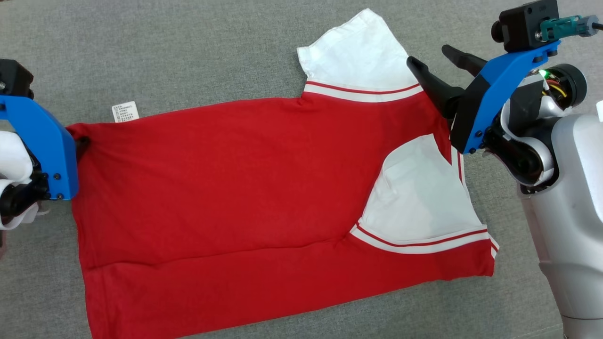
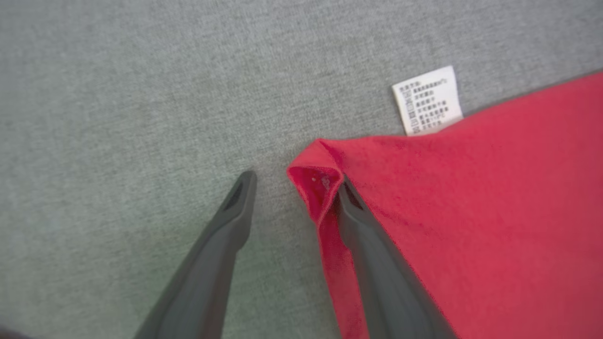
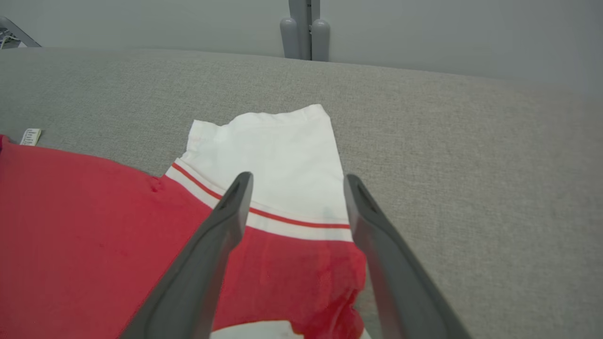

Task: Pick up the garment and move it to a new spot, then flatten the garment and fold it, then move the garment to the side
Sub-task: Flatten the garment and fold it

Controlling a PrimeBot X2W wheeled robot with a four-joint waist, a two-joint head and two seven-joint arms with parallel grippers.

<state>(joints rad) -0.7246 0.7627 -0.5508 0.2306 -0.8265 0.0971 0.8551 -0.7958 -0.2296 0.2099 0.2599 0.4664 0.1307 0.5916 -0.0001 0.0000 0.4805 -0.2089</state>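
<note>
My left gripper needs to pinch the garment's curled red corner (image 1: pixel 78 132) next, because it stands up while the garment's body (image 1: pixel 226 186) lies flat on the surface.
A red garment (image 1: pixel 235 197) with white sleeves lies spread on the grey surface, collar end to the right. One white sleeve (image 1: pixel 358 52) sticks out at the top. The other sleeve (image 1: pixel 419 197) is folded over the red body. My left gripper (image 2: pixel 297 181) is open at the hem corner on the left. The curled red corner (image 2: pixel 315 183) sits between its fingers and touches the right one. My right gripper (image 1: pixel 429 54) hovers open over the shoulder by the upper sleeve (image 3: pixel 268 150), with nothing held. A white care label (image 1: pixel 125 111) pokes out near the hem.
Grey fabric surface (image 1: pixel 188 52) extends on all sides of the garment. My pale right forearm (image 1: pixel 570 212) fills the right edge. In the right wrist view a grey post (image 3: pixel 305 28) stands past the surface's far edge, against a plain wall.
</note>
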